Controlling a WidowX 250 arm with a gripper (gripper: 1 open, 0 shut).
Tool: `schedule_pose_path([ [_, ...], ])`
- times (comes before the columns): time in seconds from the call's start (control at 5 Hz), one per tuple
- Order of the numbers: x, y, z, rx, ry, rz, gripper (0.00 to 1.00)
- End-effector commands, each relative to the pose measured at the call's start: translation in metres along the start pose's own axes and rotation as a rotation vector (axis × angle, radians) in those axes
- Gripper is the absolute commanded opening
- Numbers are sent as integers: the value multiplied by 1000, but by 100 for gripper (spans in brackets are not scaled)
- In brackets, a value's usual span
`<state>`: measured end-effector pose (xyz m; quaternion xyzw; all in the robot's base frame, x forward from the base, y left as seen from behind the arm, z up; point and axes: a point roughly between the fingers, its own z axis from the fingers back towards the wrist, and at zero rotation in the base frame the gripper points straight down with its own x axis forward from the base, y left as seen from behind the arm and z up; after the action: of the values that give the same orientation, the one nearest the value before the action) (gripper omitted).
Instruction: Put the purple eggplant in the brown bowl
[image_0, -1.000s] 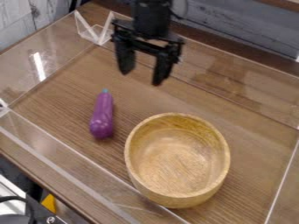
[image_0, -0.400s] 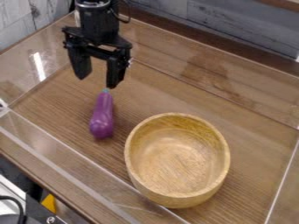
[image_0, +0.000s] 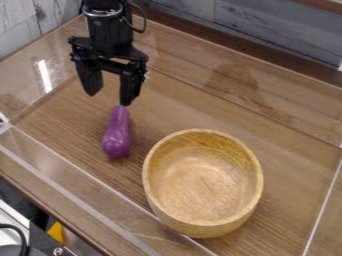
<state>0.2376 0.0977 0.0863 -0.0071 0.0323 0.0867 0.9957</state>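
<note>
I should next grab the purple eggplant (image_0: 118, 134) by its stem end (image_0: 120, 113), and then put it in the brown bowl.
The purple eggplant (image_0: 118, 134) lies on the wooden table, left of centre, its stem end pointing up-screen. My gripper (image_0: 111, 90) hangs just above that stem end, pointing straight down. Its two black fingers stand wide apart with nothing between them, and the right fingertip (image_0: 131, 97) is close over the eggplant's tip. The brown bowl (image_0: 203, 181) sits to the lower right of the eggplant and has nothing in it.
Clear acrylic walls (image_0: 54, 160) fence the tabletop on the left and front. A grey plank wall (image_0: 267, 25) runs along the back.
The gripper moved left from above the table's middle to over the eggplant's stem end, still open. In the last half second it barely shifted. Eggplant and bowl stayed put.
</note>
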Motion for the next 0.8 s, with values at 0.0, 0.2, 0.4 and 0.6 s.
schedule_pose_path([
  [0.0,1,4,1,1,-24,11,100],
  [0.2,0,4,-5,-6,-22,19,100],
  [0.4,-1,5,-10,-14,-22,24,100],
  [0.6,-1,5,-16,-21,-21,28,100],
])
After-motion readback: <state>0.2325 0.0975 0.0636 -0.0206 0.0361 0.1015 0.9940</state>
